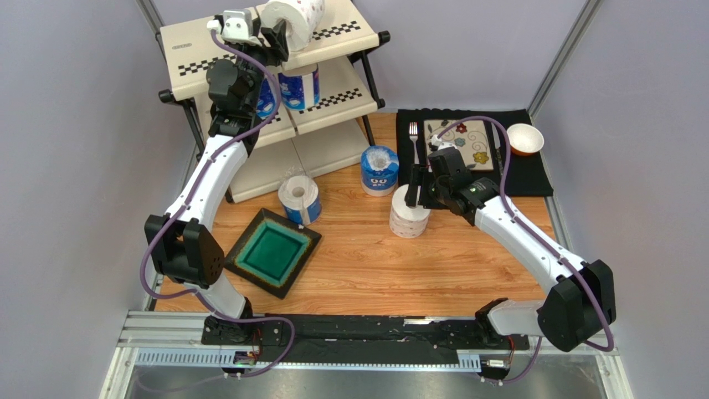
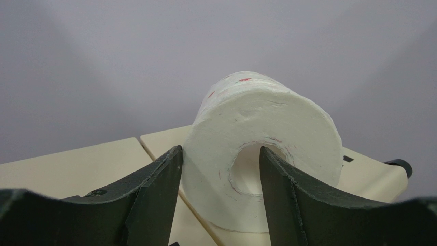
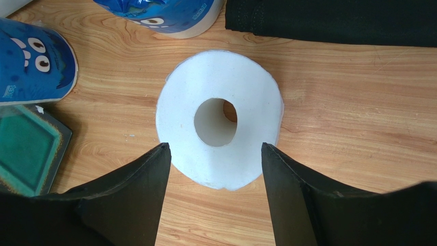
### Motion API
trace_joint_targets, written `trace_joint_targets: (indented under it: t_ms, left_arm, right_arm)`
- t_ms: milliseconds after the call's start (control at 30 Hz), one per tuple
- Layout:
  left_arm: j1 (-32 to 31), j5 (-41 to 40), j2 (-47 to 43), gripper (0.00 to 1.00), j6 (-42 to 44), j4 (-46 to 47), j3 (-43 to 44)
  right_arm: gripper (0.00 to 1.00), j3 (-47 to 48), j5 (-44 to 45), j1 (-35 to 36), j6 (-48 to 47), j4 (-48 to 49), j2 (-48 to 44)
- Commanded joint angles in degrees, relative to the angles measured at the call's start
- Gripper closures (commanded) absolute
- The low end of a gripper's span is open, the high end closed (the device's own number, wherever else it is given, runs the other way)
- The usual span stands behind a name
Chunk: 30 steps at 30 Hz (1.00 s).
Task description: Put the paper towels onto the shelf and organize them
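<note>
The robot's left gripper will grab the patterned roll by its near end's side point(image 1: 277, 25) point(image 2: 209, 161), with one finger inside the roll's core. The roll's far end then stays free, so the gripper can set the roll upright.
The shelf point(image 1: 191, 50) stands at the far left. A faintly patterned paper towel roll point(image 1: 295, 21) lies on its side on the top panel point(image 2: 77, 164). My left gripper point(image 1: 270, 37) is open at it; in the left wrist view point(image 2: 220, 147) one finger is at the roll's point(image 2: 256, 113) outer edge and the other is in front of its core. Two blue-wrapped rolls point(image 1: 299, 87) sit on the middle tier. My right gripper point(image 1: 418, 189) hovers open over an upright white roll point(image 1: 409, 212), which lies just ahead of the fingertips point(image 3: 213, 146) in the right wrist view point(image 3: 246, 102).
A blue-wrapped roll point(image 1: 379, 169) stands on the table and another roll point(image 1: 299, 198) stands nearer the shelf. A dark green square dish point(image 1: 273, 252) sits front left. A black placemat point(image 1: 524, 174) with a fork point(image 1: 413, 141) and a bowl point(image 1: 525, 139) is at the far right.
</note>
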Motion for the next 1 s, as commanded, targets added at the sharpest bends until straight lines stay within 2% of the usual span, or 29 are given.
trace_joint_targets:
  t_ms: [0,300,433,533,633,667,767,967]
  left_arm:
    - [0.63,0.21,0.79,0.34,0.24,1.00,2.09]
    - [1.07,1.26,2.55,0.26,-0.11,0.30,3.32]
    - [1.50,1.79,3.17,0.26,-0.72,0.30,4.11]
    - [1.86,2.40,3.52,0.32,-1.60,0.30,4.72]
    - [2.30,4.24,3.96,0.44,-2.83,0.30,5.25]
    - [2.38,4.69,4.05,0.50,-3.36,0.21,5.25]
    - [3.00,6.62,3.35,0.58,-5.90,0.56,4.73]
    - [3.35,9.70,0.36,0.63,-11.18,2.40,3.49]
  right_arm:
    - [0.31,0.33,-0.60,-0.59,-0.75,2.11,0.19]
    - [0.32,0.33,-0.95,-0.76,-0.67,2.11,0.27]
    - [0.32,0.42,-1.12,-0.76,-0.67,2.11,0.45]
    - [0.32,0.42,-1.21,-0.76,-0.67,2.11,0.71]
    - [0.32,0.42,-1.21,-0.76,-0.58,2.11,0.80]
    - [0.32,0.42,-1.30,-0.76,-0.58,2.11,0.71]
    - [0.32,0.42,-1.48,-0.76,-0.58,2.11,0.80]
    - [0.32,0.51,-1.56,-0.76,-0.58,1.93,0.45]
